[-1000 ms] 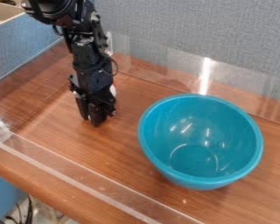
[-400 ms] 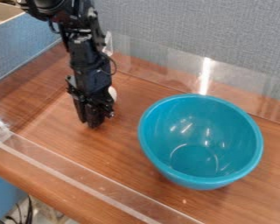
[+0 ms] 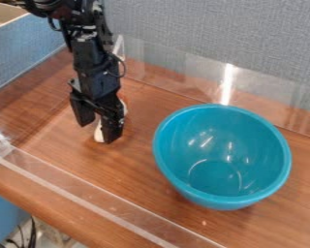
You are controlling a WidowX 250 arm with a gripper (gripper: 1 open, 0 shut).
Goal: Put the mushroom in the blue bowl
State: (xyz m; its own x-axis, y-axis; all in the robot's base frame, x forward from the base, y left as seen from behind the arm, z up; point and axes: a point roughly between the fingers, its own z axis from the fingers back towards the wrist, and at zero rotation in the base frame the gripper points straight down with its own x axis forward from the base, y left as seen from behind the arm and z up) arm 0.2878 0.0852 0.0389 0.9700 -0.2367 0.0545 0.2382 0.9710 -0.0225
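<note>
The gripper grabs the mushroom by its pale stem (image 3: pixel 101 134) next, to put the mushroom in the blue bowl (image 3: pixel 254 197).
The blue bowl (image 3: pixel 254 197) stands upright on the wooden table at the right, with nothing inside it. My gripper (image 3: pixel 100 126) points straight down to the left of the bowl, open, its two dark fingers (image 3: pixel 115 124) spread apart just over the tabletop. Low between them lies the mushroom (image 3: pixel 101 137), showing only as a small pale piece on the wood. The fingers hide most of it. The bowl's near rim is about a hand's width to the right of the gripper.
A grey box (image 3: pixel 15 48) stands at the back left. Clear plastic walls (image 3: pixel 67 184) run along the table's front edge and across the back. A grey fabric panel closes the scene behind.
The jaws, shut close together a second ago, have spread wide apart. A pale piece of the mushroom now shows between them on the table. The arm has stayed in place.
</note>
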